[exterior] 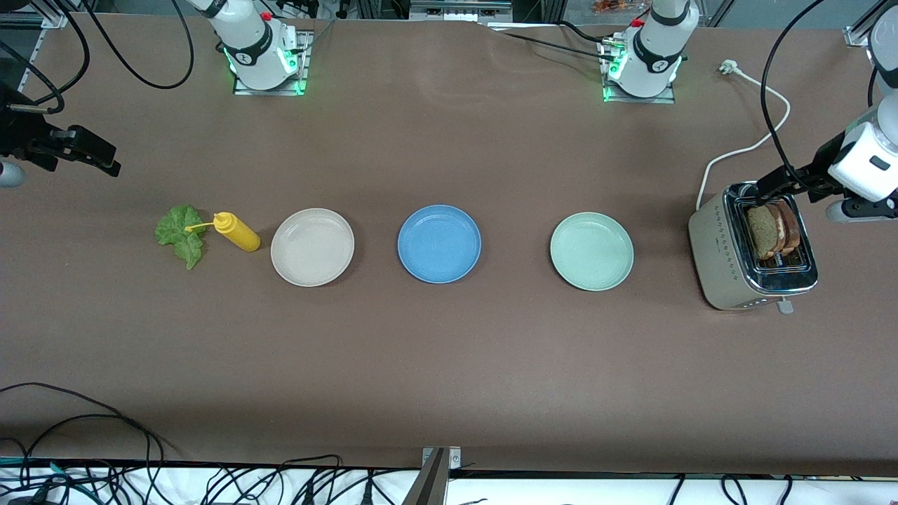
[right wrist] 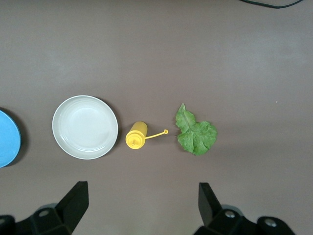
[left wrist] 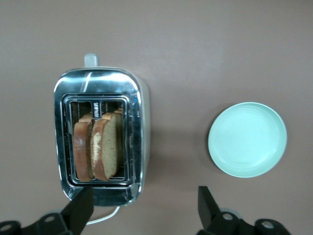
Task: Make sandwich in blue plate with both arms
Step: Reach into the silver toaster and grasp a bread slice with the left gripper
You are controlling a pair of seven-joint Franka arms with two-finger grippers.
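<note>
I need to start the sandwich in the blue plate [exterior: 439,243], so my left gripper should next grab the toast slice by its crust edge [exterior: 765,229].
The blue plate [exterior: 439,243] lies bare in the middle of the table, and its edge shows as the blue plate [right wrist: 7,138] in the right wrist view. Two brown-crusted toast slices [exterior: 772,230] stand upright in a silver toaster [exterior: 715,252] at the left arm's end, seen from above as toast slices [left wrist: 100,147]. A green lettuce leaf [exterior: 181,233] lies flat at the right arm's end, also shown as the leaf [right wrist: 196,133]. My left gripper [exterior: 768,188] [left wrist: 145,205] hangs open over the toaster's cord end. My right gripper [exterior: 105,158] [right wrist: 142,200] hangs open over bare table near the lettuce.
A yellow squeeze bottle [exterior: 236,232] [right wrist: 137,135] lies beside the lettuce. A beige-white plate [exterior: 312,247] [right wrist: 85,127] and a pale green plate [exterior: 591,251] [left wrist: 247,139] flank the blue one. The toaster's white cord [exterior: 744,147] runs toward the left arm's base.
</note>
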